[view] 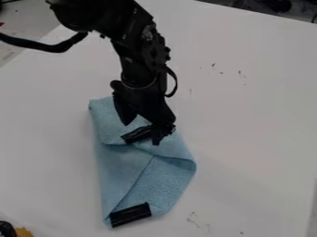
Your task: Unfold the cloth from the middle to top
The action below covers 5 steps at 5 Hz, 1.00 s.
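Observation:
My gripper grabs the light blue cloth by its folded-over flap next, to unfold the cloth (117, 162) from its middle to its top.
The light blue cloth (117, 162) lies on the white table, with folded layers and a diagonal edge across its lower half. My gripper (143, 131) hangs over the cloth's upper part, its fingers spread apart. A black strip (136, 134) is on the cloth between and just below the fingers, partly hidden by the right one. Another black strip (130, 214) sits at the cloth's bottom end. Whether the fingertips touch the fabric, I cannot tell.
The white table (248, 125) extends around the cloth on both sides. At the bottom left corner lies a black and yellow object (23, 232). Dark items stand beyond the table's far edge at the top right.

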Available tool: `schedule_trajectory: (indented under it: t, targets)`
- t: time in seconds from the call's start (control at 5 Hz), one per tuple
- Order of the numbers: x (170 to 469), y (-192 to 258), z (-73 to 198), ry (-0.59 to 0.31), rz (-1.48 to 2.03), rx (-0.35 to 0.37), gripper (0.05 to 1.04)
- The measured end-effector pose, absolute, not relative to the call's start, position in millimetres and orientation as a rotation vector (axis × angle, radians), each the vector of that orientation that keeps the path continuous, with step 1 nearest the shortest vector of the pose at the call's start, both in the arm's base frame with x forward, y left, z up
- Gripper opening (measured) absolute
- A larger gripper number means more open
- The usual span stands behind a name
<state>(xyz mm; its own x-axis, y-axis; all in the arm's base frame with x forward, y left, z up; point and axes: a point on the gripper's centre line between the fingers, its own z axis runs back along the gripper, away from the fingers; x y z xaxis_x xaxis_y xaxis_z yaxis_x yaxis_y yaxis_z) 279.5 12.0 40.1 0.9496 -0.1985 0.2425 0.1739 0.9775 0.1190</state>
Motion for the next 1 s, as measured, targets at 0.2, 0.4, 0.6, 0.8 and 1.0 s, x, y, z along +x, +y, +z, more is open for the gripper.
schedule_trajectory:
  t: [0.2, 0.4, 0.6, 0.8, 1.0]
  targets:
    - [280, 17, 31, -0.255, -0.179, 0.069, 0.993]
    - [279, 16, 26, -0.258, -0.185, 0.058, 0.925]
    - [277, 15, 23, -0.254, -0.183, 0.048, 0.633]
    - [276, 18, 19, -0.243, -0.185, 0.044, 0.333]
    - [274, 18, 19, -0.226, -0.182, 0.046, 0.136]
